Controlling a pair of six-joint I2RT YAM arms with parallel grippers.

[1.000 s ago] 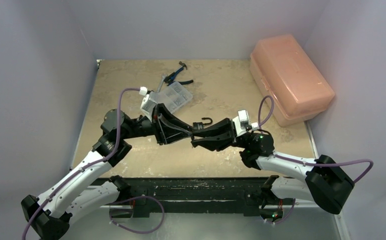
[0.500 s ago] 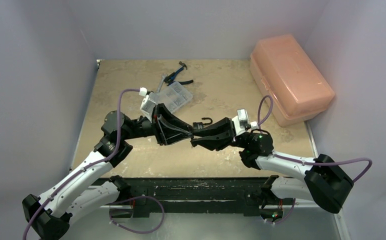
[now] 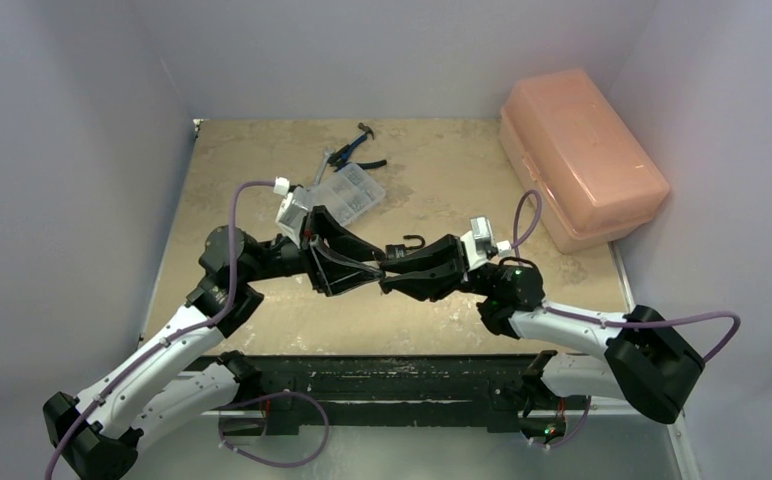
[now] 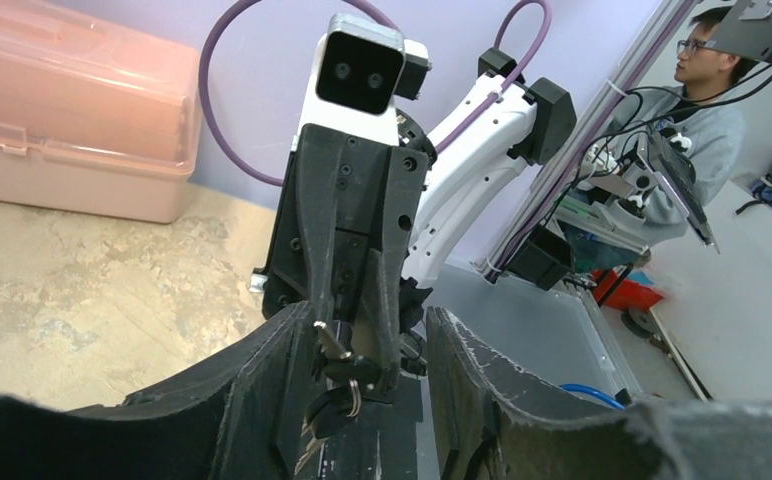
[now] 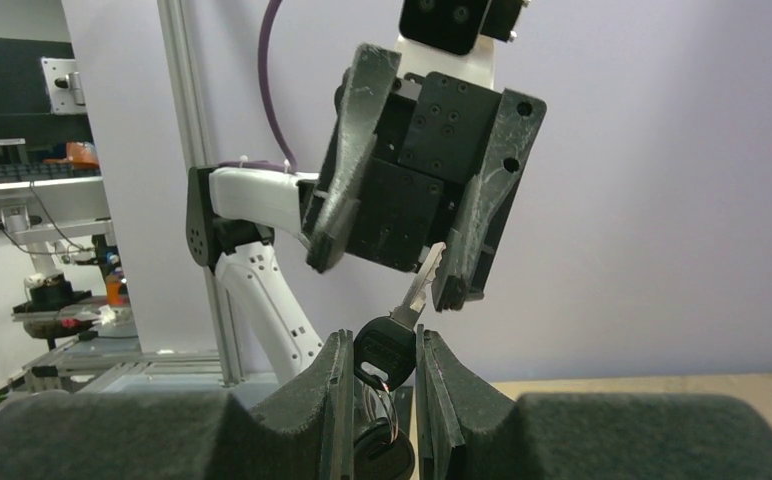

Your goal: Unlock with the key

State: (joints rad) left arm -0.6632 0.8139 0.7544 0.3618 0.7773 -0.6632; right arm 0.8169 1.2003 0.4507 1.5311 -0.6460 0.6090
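The end of the silver blade is between the left gripper's fingertips and reaches past them, so the left gripper should close on the silver blade.
My right gripper (image 3: 390,272) is shut on the black head of a key (image 5: 387,345), held in the air over the table's middle. The silver blade (image 5: 424,280) points up and touches one finger (image 5: 467,240) of my left gripper (image 5: 387,282). A ring with a second black key (image 5: 382,455) hangs below. My left gripper (image 3: 374,270) is open, its jaws wide apart on either side of the right gripper's tips (image 4: 357,340) and the key (image 4: 334,343). A small dark hook shape (image 3: 414,240) shows just behind the grippers. I cannot tell whether it is the lock.
A pink plastic box (image 3: 582,150) stands at the back right and also shows in the left wrist view (image 4: 72,110). A clear compartment case (image 3: 347,195) and blue-handled pliers (image 3: 357,150) lie at the back middle. A person (image 4: 702,90) sits beyond the table.
Both grippers have drifted slightly left together. The right one still grips the key, and the left jaws have just opened around it.
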